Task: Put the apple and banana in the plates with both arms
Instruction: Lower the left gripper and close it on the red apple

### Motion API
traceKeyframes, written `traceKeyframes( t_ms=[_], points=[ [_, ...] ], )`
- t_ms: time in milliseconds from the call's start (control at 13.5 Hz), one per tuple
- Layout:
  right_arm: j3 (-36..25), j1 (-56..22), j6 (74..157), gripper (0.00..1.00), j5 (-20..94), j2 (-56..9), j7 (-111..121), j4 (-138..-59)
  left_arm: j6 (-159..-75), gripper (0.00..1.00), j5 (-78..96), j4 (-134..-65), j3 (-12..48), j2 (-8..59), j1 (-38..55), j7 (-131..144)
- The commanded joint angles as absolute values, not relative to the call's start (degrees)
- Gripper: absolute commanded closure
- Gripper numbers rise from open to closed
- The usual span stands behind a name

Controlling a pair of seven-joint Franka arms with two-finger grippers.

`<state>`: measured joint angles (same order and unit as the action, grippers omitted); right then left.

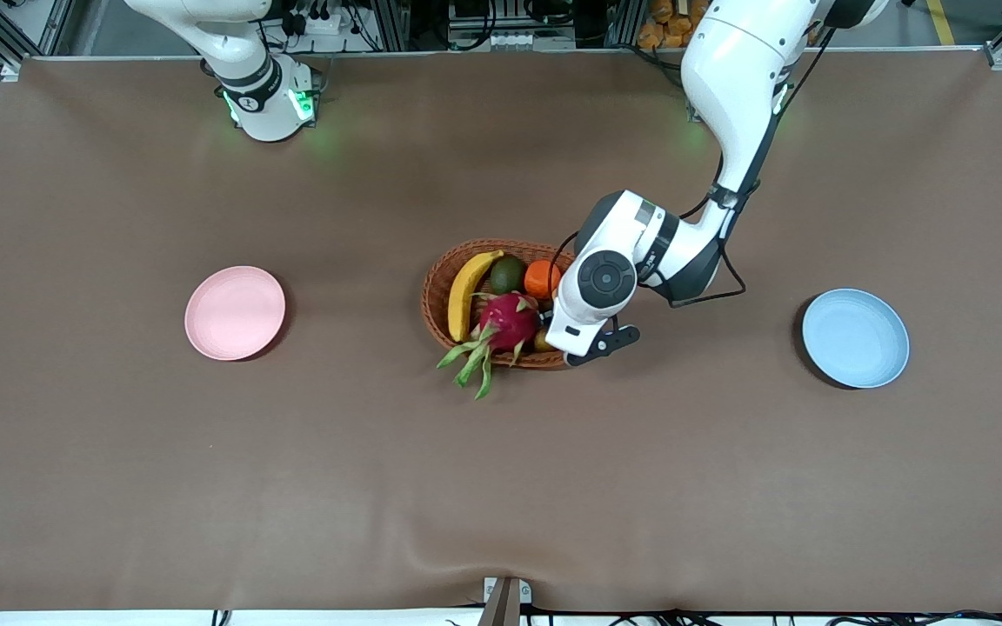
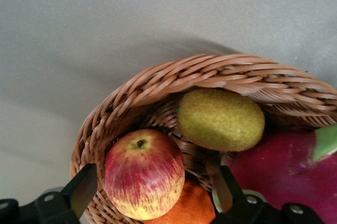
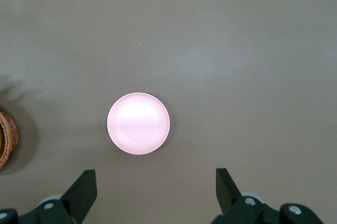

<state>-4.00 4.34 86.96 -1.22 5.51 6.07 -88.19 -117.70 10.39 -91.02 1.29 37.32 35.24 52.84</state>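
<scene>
The apple should be grabbed next by my left gripper by its round sides below the stem, so that it can fill the blue plate.
The apple, red with yellow blotches, lies in the wicker basket beside an orange. My left gripper is open and low over it, one finger on each side, neither touching. In the front view the left hand hides the apple. The banana lies along the basket's rim toward the right arm's end. The pink plate and the blue plate are empty. My right gripper is open and empty, high over the table beside the pink plate.
The basket at the table's middle also holds an avocado, an orange, a magenta dragon fruit and a yellow-green kiwi-like fruit next to the apple. The basket's edge shows in the right wrist view.
</scene>
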Motion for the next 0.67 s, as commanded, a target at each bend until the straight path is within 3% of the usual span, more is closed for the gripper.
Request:
traceKeyframes(
  t_ms=[0,593],
  points=[
    [-3.25,5.36,86.31,0.00,-0.53,3.78,7.03,-86.92,-118.39,0.00,9.93,-92.11,0.88,36.91,35.86,53.88],
    [-3.16,5.27,86.22,0.00,-0.53,3.78,6.94,-86.92,-118.39,0.00,10.11,-92.11,0.97,37.53,36.04,53.88]
  ],
)
